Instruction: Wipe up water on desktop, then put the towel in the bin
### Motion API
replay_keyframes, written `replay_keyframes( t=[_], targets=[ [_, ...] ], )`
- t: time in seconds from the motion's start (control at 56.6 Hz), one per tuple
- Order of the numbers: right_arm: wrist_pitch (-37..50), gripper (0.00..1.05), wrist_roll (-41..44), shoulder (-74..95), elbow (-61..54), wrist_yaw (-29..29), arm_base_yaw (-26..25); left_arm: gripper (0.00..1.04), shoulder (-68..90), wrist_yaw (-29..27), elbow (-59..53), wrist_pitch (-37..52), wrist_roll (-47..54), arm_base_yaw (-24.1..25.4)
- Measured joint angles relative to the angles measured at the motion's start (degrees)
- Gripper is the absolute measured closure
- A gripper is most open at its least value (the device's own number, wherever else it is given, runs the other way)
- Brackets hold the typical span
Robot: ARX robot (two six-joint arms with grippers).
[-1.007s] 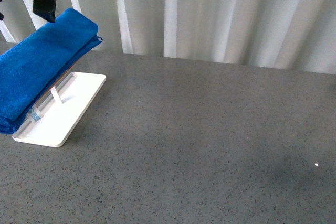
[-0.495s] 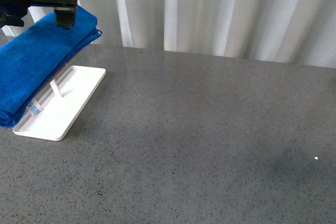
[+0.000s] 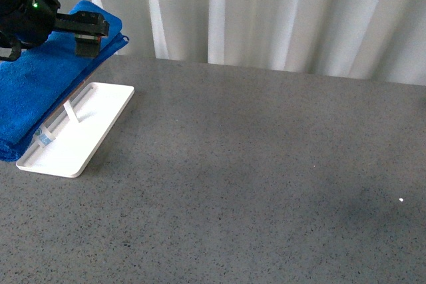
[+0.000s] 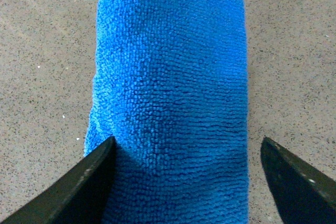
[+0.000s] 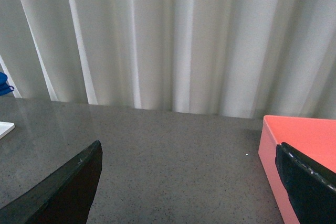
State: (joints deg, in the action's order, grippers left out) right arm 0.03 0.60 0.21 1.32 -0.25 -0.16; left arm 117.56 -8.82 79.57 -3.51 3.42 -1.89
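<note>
The towel's sides hang loose over the white tray (image 3: 86,131), so my left gripper should next grab the towel by its raised top fold (image 3: 66,46).
The bright-blue towel (image 3: 40,98) hangs at the far left of the dark-grey speckled desktop (image 3: 266,164), over a rack with a white base (image 3: 86,131). My left gripper (image 3: 85,36) hovers open over the towel's far end. In the left wrist view the towel (image 4: 168,77) runs between the two spread fingers (image 4: 89,182), and the left gripper (image 4: 186,182) holds nothing. My right gripper (image 5: 189,192) is open over bare desktop (image 5: 173,156), next to a coral-red bin (image 5: 299,145). I cannot make out any water for certain.
White curtains (image 3: 266,18) hang behind the desktop's back edge. A faint darker patch (image 3: 363,211) and a white speck (image 3: 401,199) show on the desktop at the right. The right wrist view catches a rack corner (image 5: 4,128).
My left gripper has come down and to the right, from above the towel's far end to just over it. The towel and rack have stayed in place.
</note>
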Motion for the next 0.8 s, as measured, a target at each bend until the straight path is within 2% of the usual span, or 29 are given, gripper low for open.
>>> replay_keyframes(
  t=[0.283,0.353,0.548,0.795],
  targets=[
    [0.00,0.07,0.00,0.00,0.00,0.00,0.00,0.87,0.00,-0.20,-1.77,2.56,1.11,0.61],
    [0.00,0.07,0.00,0.00,0.00,0.00,0.00,0.98,0.00,0.33,-2.40,3.34,1.07,0.46],
    [0.00,0.07,0.00,0.00,0.00,0.00,0.00,1.00,-0.55,1.14,-3.17,3.52,1.31,-0.07],
    [0.00,0.07,0.00,0.00,0.00,0.00,0.00,1.00,-6.25,3.72,-0.94,-0.83,1.97,0.17]
  ],
)
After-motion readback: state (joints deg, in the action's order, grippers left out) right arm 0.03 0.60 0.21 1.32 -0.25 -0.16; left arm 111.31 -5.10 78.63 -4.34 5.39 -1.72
